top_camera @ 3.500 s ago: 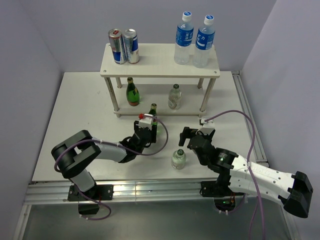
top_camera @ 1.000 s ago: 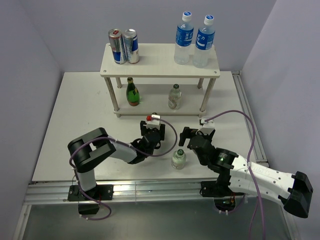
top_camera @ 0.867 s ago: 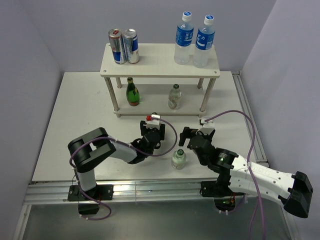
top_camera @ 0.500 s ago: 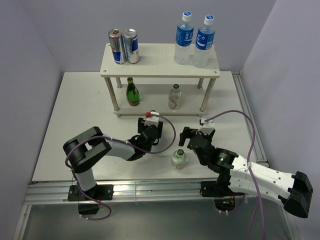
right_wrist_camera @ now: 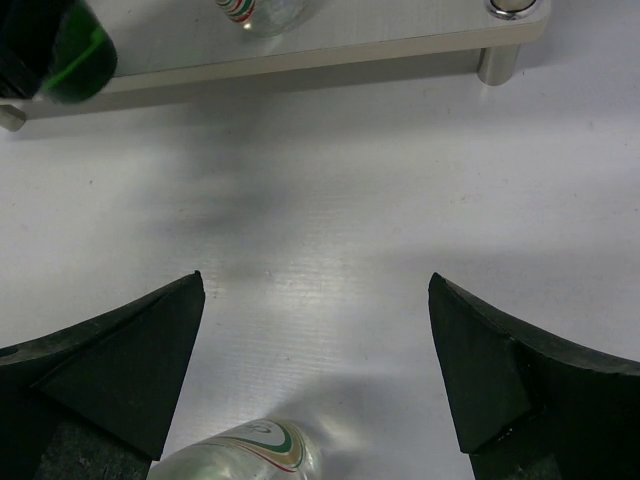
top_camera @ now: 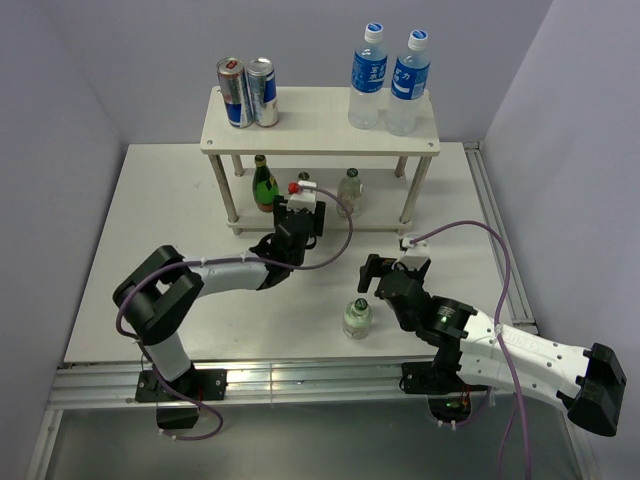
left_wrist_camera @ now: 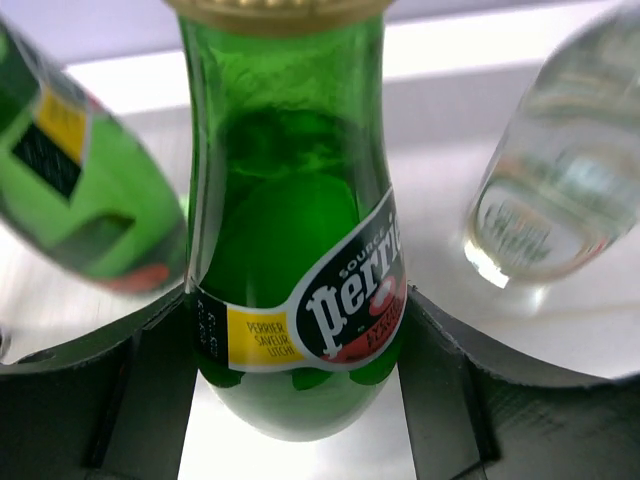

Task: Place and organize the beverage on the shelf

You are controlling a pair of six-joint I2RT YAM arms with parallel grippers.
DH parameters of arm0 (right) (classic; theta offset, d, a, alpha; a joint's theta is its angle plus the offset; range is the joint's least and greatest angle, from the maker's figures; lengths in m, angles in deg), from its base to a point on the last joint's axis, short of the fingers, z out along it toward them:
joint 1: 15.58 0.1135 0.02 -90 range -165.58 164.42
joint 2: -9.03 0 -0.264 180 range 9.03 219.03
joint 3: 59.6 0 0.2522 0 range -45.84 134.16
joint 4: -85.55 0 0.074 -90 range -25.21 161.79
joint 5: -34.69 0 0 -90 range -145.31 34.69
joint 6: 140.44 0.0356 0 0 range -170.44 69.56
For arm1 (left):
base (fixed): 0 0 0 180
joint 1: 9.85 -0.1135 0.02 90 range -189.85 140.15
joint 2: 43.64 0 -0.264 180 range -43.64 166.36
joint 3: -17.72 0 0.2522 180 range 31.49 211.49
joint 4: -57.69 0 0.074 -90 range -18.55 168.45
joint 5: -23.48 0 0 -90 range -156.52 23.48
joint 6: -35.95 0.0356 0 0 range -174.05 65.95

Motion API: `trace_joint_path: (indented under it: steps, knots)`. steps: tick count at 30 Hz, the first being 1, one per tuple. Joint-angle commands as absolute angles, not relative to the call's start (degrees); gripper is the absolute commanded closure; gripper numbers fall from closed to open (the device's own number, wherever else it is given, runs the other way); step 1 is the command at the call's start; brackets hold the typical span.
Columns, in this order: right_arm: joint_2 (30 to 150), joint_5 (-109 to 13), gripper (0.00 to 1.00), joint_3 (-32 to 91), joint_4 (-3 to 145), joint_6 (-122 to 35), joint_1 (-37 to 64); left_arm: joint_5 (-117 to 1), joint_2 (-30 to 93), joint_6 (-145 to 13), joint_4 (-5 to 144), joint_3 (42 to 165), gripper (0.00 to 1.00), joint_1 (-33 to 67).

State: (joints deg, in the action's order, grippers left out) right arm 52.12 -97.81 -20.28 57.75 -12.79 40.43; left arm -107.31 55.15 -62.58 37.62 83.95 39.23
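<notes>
My left gripper should keep holding the Perrier bottle and move it about 6 cm outward and about 2 cm down to its place by the second green bottle before letting go, as the bottle's base still sticks out over the front edge of the shelf's lower board.
The cream-white shelf stands at the back of the table. My left gripper is shut on a green Perrier bottle and holds it upright at the front edge of the lower tier, between a second green bottle and a clear glass bottle that stand there. Both also show in the left wrist view, the green one and the clear one. My right gripper is open and empty, just behind another clear bottle on the table.
Two cans and two blue-labelled water bottles stand on the top board. The shelf's lower board and a front leg lie ahead of my right gripper. A metal rail runs along the table's right edge.
My left gripper has carried the green Perrier bottle from the middle of the table back to the shelf's lower tier. The right arm and the clear bottle on the table have not moved.
</notes>
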Motion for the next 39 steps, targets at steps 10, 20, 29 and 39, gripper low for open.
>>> trace_joint_path:
  steps: [10, 20, 29, 39]
  knots:
    - [50.69, -99.6, 0.0, -21.23, 59.75, -12.38, 40.58, -104.23, 59.72, -62.57, 30.14, 95.47, 1.0, 32.87]
    - [51.04, -99.6, 0.0, -21.14, 59.84, -12.47, 40.58, -104.31, 62.97, -64.42, 28.9, 94.5, 1.0, 30.58]
    - [51.31, -99.6, 0.0, -21.05, 59.67, -12.56, 40.58, -102.99, 63.5, -65.38, 30.23, 94.15, 0.39, 29.97]
    - [51.48, -99.87, 0.0, -20.96, 59.66, -12.2, 40.67, -102.81, 60.69, -66.7, 30.58, 90.81, 0.07, 30.14]
